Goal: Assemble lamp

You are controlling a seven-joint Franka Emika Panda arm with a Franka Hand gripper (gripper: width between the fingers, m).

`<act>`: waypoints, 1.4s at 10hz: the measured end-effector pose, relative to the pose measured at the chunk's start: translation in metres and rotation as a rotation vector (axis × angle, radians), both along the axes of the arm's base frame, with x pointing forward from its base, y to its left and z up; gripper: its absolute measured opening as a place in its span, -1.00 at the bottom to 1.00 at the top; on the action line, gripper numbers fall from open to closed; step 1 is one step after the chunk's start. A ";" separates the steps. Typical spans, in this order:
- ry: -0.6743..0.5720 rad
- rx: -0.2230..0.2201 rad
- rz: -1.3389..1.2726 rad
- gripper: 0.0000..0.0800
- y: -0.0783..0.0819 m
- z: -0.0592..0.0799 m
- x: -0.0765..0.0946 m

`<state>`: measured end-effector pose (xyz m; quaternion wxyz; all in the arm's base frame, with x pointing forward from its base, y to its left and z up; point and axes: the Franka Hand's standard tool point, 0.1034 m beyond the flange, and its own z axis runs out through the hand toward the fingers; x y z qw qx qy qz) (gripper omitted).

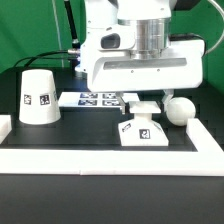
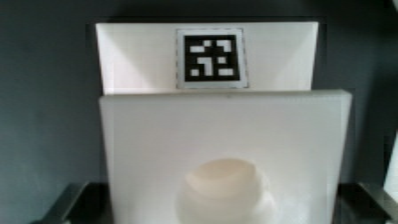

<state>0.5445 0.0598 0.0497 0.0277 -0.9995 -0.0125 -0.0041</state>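
The lamp base's edge is short of the white bar's corner, so my gripper should move the base toward that corner before it opens.
The lamp base (image 2: 222,125), a blocky white piece with a square tag and a round socket, fills the wrist view. My gripper (image 2: 224,206) straddles it. Each dark finger (image 2: 71,203) lies tight against one side of the base, so the gripper is shut on it. In the exterior view the gripper (image 1: 140,103) hangs straight down over the base (image 1: 146,131), which rests on the black table near the front rail. The ball-shaped bulb (image 1: 180,110) lies just to the exterior view's right of the base. The cone shade (image 1: 38,97) stands upright far to the left.
The marker board (image 1: 95,99) lies flat behind the base, between shade and arm. A low white rail (image 1: 100,156) borders the table's front and turns up its left side. The big white robot body fills the upper middle.
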 end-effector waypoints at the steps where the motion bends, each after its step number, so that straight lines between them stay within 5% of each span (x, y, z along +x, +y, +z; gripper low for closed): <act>1: -0.011 0.002 0.010 0.34 0.006 0.000 0.009; 9: -0.024 0.004 0.044 0.34 0.013 0.000 0.018; 14: -0.066 0.013 0.044 0.34 0.034 0.001 0.053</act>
